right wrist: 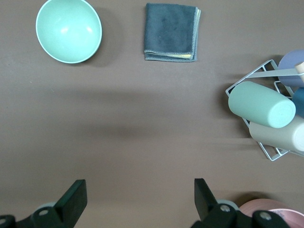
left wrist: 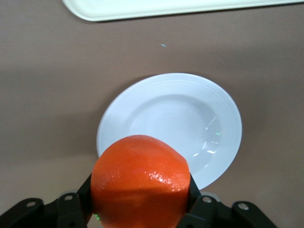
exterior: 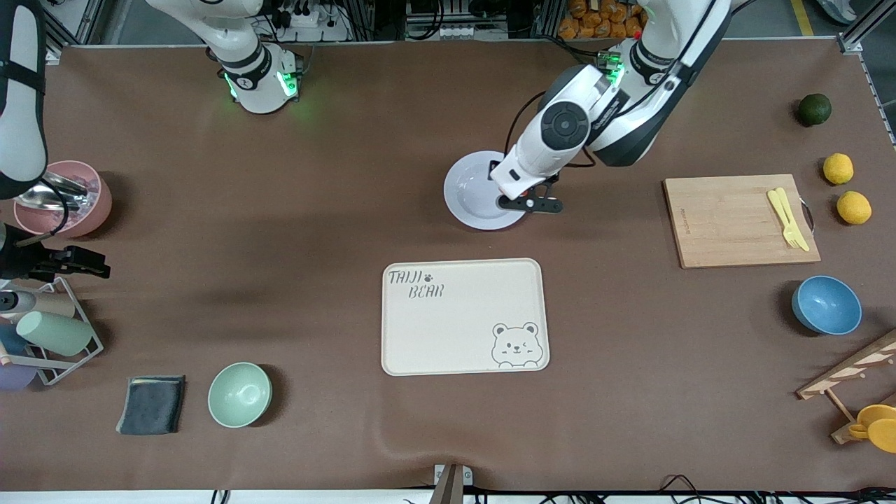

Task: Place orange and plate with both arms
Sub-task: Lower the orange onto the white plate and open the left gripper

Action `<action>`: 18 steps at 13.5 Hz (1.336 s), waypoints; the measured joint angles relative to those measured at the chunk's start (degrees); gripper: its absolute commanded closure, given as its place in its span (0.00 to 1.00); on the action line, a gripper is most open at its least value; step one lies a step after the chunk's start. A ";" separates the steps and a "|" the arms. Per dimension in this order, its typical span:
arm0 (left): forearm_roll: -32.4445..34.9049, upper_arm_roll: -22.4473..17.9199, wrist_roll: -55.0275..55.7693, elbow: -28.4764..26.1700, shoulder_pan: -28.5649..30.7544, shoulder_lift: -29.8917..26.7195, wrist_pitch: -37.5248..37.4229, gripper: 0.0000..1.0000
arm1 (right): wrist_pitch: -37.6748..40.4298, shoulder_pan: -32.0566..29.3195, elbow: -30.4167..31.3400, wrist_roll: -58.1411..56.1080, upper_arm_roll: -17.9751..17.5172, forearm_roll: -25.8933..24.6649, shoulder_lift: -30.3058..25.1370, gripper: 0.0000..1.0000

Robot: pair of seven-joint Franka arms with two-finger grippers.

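Observation:
The orange (left wrist: 140, 183) hangs above the plate's near rim, short of the plate's center, so it is too early to release. The orange should go down about 8 cm and about 6 cm across, toward the plate's center, in my left gripper next.
The orange (left wrist: 140, 183) is clamped between my left gripper's (left wrist: 140, 199) fingers, held several centimeters above the plate's rim. In the front view the left hand hides the orange. The plate (exterior: 470, 196) is white with a lavender tint and sits mid-table, farther from the front camera than the cream tray; it also shows empty in the left wrist view (left wrist: 190, 118). My left gripper (exterior: 530, 204) hangs over the plate's edge toward the left arm's end. My right gripper (exterior: 87, 262) is open and empty (right wrist: 140, 194), waiting over bare table near the pink bowl.
A cream bear-printed tray (exterior: 465, 315) lies nearer the front camera than the plate. A cutting board (exterior: 728, 224), two lemons (exterior: 838, 169), a dark green fruit (exterior: 814, 109) and a blue bowl (exterior: 826, 305) stand toward the left arm's end. A pink bowl (exterior: 66, 199), cup rack (exterior: 52, 336), grey cloth (exterior: 151, 404) and green bowl (exterior: 239, 394) stand toward the right arm's end.

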State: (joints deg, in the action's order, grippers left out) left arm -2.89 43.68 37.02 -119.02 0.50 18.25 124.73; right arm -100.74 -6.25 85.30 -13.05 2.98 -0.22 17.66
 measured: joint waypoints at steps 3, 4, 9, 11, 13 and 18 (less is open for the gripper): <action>2.16 -0.17 2.17 0.68 -1.67 5.18 4.29 1.00 | 0.06 -0.07 -0.05 0.00 -0.10 0.00 0.00 0.00; 3.71 -0.28 4.07 1.18 -2.41 6.92 5.20 1.00 | 0.07 -0.07 -0.06 0.00 -0.16 0.00 0.00 0.00; 8.55 -0.36 11.93 3.25 -5.25 12.45 5.68 1.00 | 0.10 -0.07 -0.08 0.00 -0.17 0.00 0.00 0.00; 8.55 -0.37 12.95 3.26 -5.65 13.12 5.68 0.77 | 0.10 -0.08 -0.10 0.00 -0.16 0.00 0.00 0.00; 8.55 -0.38 15.08 3.26 -6.05 13.71 5.67 0.00 | 0.14 -0.12 -0.10 0.00 -0.17 0.00 0.00 0.00; 8.56 -0.48 17.14 3.46 -6.44 14.04 5.65 0.00 | 0.41 0.03 -0.06 0.00 -0.99 0.03 0.32 0.00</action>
State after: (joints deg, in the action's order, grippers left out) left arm 5.66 43.20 54.16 -115.55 -5.94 32.28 130.37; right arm -100.33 -6.22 85.24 -13.05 1.99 -0.19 17.98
